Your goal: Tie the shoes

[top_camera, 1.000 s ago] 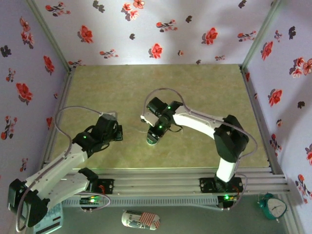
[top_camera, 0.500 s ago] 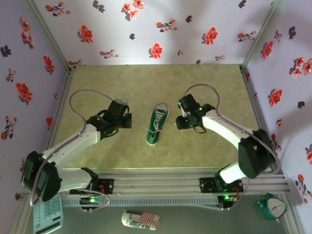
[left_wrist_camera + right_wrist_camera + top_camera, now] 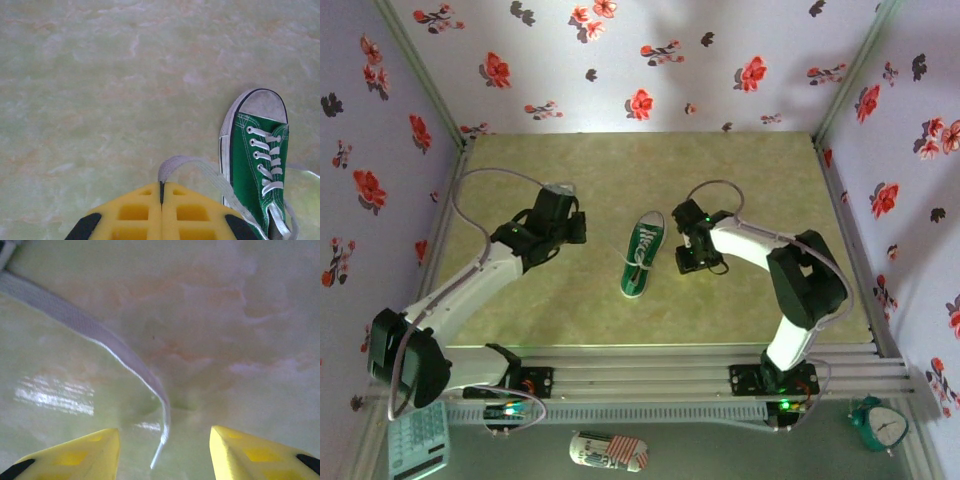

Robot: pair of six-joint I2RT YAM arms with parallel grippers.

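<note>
My right gripper will pinch the other lace near its loose end (image 3: 164, 435), keeping its shoe-side length free to tie.
The green shoe (image 3: 642, 255) lies mid-table with its white toe cap pointing to the far side. In the left wrist view the shoe (image 3: 260, 165) is at the right. My left gripper (image 3: 161, 186) is shut on a white lace (image 3: 200, 167) that runs back to the shoe; in the top view this gripper (image 3: 578, 228) is left of the shoe. My right gripper (image 3: 688, 257) is low at the shoe's right side. It stands open (image 3: 164, 434), and the free end of the other lace (image 3: 100, 335) lies on the table between its fingers, touching neither.
Flowered walls close the table on three sides. Metal rails (image 3: 650, 365) run along the near edge. Past them lie a striped patterned oblong thing (image 3: 608, 450), a keypad (image 3: 418, 445) and a teal clock (image 3: 873, 422).
The right arm left its place over the shoe, swung out to the right, then came back low beside the shoe. The left arm reached farther out, toward the shoe's left side.
</note>
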